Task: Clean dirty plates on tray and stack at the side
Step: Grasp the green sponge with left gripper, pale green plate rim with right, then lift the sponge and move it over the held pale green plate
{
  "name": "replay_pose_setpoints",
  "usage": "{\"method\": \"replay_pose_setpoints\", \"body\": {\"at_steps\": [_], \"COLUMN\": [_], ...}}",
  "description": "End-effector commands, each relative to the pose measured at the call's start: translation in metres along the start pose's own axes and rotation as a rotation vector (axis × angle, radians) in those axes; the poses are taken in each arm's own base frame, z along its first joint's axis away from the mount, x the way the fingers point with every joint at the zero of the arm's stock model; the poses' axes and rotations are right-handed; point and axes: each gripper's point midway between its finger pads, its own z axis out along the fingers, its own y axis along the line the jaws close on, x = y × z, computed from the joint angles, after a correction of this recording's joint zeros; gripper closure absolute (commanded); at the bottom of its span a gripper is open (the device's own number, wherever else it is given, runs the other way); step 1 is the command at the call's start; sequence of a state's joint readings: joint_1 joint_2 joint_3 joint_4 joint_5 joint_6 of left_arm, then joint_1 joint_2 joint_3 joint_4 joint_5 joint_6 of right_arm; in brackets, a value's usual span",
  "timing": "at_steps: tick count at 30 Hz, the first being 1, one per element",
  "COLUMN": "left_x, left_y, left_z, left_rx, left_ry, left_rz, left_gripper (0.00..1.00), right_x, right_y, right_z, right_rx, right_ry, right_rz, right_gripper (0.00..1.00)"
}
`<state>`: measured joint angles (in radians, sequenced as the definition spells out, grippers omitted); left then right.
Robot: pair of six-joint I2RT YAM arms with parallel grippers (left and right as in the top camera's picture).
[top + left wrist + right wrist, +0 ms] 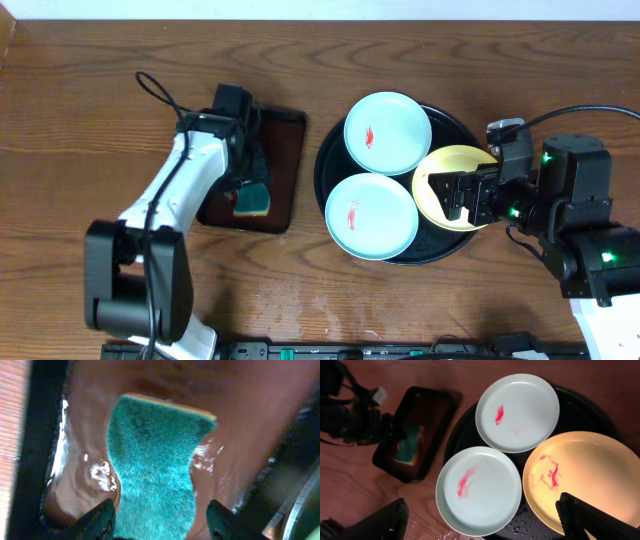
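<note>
The left gripper should next grab the green sponge (pixel 155 465) across its long sides, so that the yellow-edged end stays free to wipe the dirty plates.
The black tray (pixel 322 170) holds three plates. A mint-blue plate (pixel 387 132) lies at its far side and another mint-blue plate (pixel 371 216) at its near side, each with a red smear. A yellow plate (pixel 445 165) with a red smear (pixel 550 472) lies on the right. My right gripper (pixel 452 195) is open and empty above the yellow plate's near edge. In the right wrist view its fingers (pixel 482 512) straddle the near mint plate (pixel 479 490) and the yellow plate (pixel 580 480). My left gripper (pixel 160 520) is open, its fingers on either side of a green sponge (pixel 155 465).
The green sponge (pixel 252 199) lies in a dark brown rectangular tray (pixel 285 150), wet inside, left of the black tray. The left arm reaches over it. Water drops sit on the black tray's near part (pixel 530 522). The table is brown wood (pixel 80 120).
</note>
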<state>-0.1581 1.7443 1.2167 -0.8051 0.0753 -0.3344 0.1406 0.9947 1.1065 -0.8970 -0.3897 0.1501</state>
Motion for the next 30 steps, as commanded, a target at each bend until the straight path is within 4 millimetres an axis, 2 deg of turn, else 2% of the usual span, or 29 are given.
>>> {"method": "replay_pose_setpoints", "body": {"at_steps": [1,5,7,9,10,11,12,16,21,23,27,30], "left_x": [0.002,0.013,0.017,0.018,0.019,0.017,0.016,0.008,-0.002,-0.003,0.001,0.010], "left_y": [0.012,0.017,0.019,0.019,0.020,0.017,0.014,0.010,0.005,0.004,0.002,-0.011], "left_z": [0.008,0.037,0.052,0.060,0.062,0.060,0.058,0.041,0.006,-0.009,-0.035,-0.055], "left_rx": [-0.059,-0.071,-0.072,-0.070,-0.071,-0.056,-0.046,-0.035,-0.018,-0.010,0.011,0.077], "left_ry": [-0.006,0.021,0.024,0.022,0.024,0.023,0.023,0.003,-0.039,-0.055,-0.084,-0.100], "left_rz": [0.028,0.018,0.007,0.004,0.004,0.004,0.004,0.004,0.009,0.009,0.014,0.037], "left_gripper": [0.39,0.39,0.42,0.56,0.68,0.89,0.92,0.93,0.93,0.93,0.93,0.93], "right_x": [-0.003,0.000,0.001,0.001,0.002,0.003,0.004,0.012,0.033,0.048,0.081,0.113], "right_y": [0.005,0.004,0.004,0.004,0.004,0.004,0.004,0.000,-0.015,-0.026,-0.047,-0.056], "right_z": [-0.003,-0.003,-0.003,-0.003,-0.003,-0.002,-0.002,0.004,0.021,0.033,0.056,0.076], "right_rx": [-0.015,-0.013,-0.012,-0.012,-0.012,-0.011,-0.010,-0.006,0.033,0.068,0.127,0.139], "right_ry": [-0.001,0.013,0.015,0.018,0.020,0.026,0.029,0.056,0.142,0.197,0.322,0.441], "right_rz": [0.009,0.015,0.015,0.017,0.017,0.020,0.021,0.032,0.070,0.099,0.177,0.225], "right_gripper": [0.06,0.06,0.06,0.07,0.07,0.07,0.09,0.17,0.32,0.38,0.41,0.49]}}
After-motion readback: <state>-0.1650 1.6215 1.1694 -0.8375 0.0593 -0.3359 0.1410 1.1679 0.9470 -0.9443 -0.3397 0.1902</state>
